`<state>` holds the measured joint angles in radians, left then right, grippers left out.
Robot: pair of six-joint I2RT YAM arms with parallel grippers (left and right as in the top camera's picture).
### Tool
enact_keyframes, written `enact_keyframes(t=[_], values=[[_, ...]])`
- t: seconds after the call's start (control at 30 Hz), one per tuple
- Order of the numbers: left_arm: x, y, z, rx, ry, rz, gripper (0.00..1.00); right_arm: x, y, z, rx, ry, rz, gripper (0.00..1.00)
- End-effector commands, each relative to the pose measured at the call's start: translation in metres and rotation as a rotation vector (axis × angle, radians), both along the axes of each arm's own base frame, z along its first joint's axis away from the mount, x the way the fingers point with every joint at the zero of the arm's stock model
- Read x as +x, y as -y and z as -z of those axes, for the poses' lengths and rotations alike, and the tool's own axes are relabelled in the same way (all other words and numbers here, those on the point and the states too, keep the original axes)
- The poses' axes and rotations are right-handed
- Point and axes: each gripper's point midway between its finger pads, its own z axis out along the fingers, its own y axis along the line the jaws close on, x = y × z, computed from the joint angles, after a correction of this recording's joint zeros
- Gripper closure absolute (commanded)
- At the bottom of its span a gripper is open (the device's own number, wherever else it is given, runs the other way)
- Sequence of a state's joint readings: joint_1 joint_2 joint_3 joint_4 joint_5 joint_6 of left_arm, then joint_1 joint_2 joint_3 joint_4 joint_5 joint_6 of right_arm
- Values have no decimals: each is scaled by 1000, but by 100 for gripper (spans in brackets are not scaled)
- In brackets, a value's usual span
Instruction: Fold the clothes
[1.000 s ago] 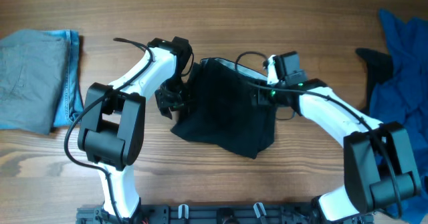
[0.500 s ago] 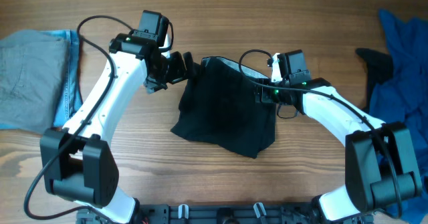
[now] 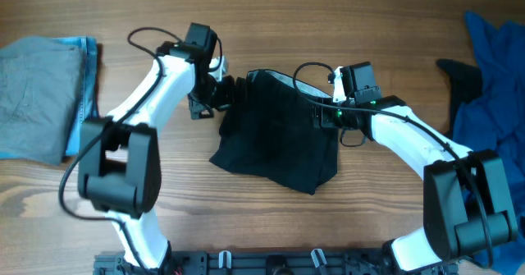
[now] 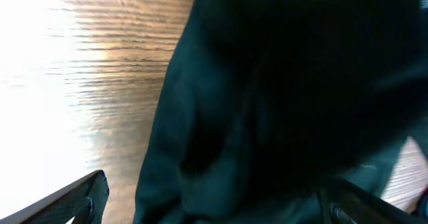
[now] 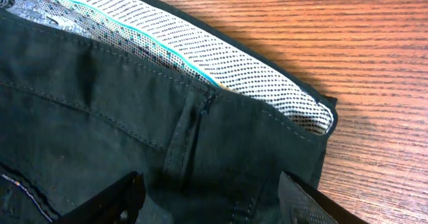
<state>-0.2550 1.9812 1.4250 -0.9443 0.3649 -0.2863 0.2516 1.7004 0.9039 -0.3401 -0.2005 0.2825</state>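
Note:
I need to grab the black garment [image 3: 244, 84] [image 4: 212, 178] by the middle of its side edge nearest the grey garment with my left gripper next, and the rest will stay free to lay over the grey garment.
The black garment [image 3: 279, 139] lies crumpled in the middle of the wooden table, its white dotted lining [image 5: 200, 53] and a belt loop [image 5: 184, 134] showing at the top edge. My left gripper [image 3: 225, 94] is at the garment's upper left corner, jaws wide open, with black fabric [image 4: 267, 103] filling the space between the fingers [image 4: 87, 197]. My right gripper [image 3: 326, 115] rests over the garment's upper right part, jaws open, the waistband between its fingers [image 5: 117, 197]. Both grippers also show in their wrist views, left [image 4: 224, 207] and right [image 5: 214, 204].
A folded grey garment [image 3: 37, 94] lies on a light blue one [image 3: 89, 78] at the far left. A royal blue garment [image 3: 492, 70] is heaped at the right edge, with a dark item [image 3: 459, 76] beside it.
My left arm lifted away from the garment's left edge, swung up and left, then came back to its upper left corner. The right arm and the garment have stayed still.

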Motion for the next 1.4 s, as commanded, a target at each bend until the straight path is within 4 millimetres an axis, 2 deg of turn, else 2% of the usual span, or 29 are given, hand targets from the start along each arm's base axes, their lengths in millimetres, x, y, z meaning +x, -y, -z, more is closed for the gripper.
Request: enact_keyframes(t=[0.0,0.17,0.33,0.43,0.5,0.53,0.63,0.73,0.83,1.0,1.13,1.2,1.23,1.37], values=[[-11,18,23,-105,-83,68,0,-2,7,7,-40,-11,-4,30],[-26,34,49,-134,-171,100,5,-3,7,7,-42,-17,-4,30],[-40,51,58,-125,-203,149,28,-3,7,7,-41,-18,-4,30],[-44,58,58,-123,-201,174,54,-4,7,7,-42,-20,-4,30],[-44,57,59,-110,-195,177,85,-5,8,8,-43,-24,-4,30],[-41,52,60,-85,-186,173,96,-6,8,8,-44,-29,-4,30],[-26,21,60,30,-146,107,96,-12,10,8,-53,-56,-9,28],[-2,-16,45,136,-72,19,96,-16,13,-3,-69,-67,-37,29],[27,-63,15,252,37,-66,96,-16,18,-20,-70,-54,-31,28],[74,-153,-53,492,266,-243,96,-8,32,-54,-66,39,16,28],[93,-217,-99,665,398,-314,96,-8,40,-71,-90,87,38,28],[98,-239,-113,728,429,-304,96,-9,41,-74,-89,90,38,28],[102,-258,-123,777,455,-309,96,-11,41,-74,-89,87,38,28],[116,-298,-139,800,540,-420,96,-15,42,-72,-92,64,39,29]])
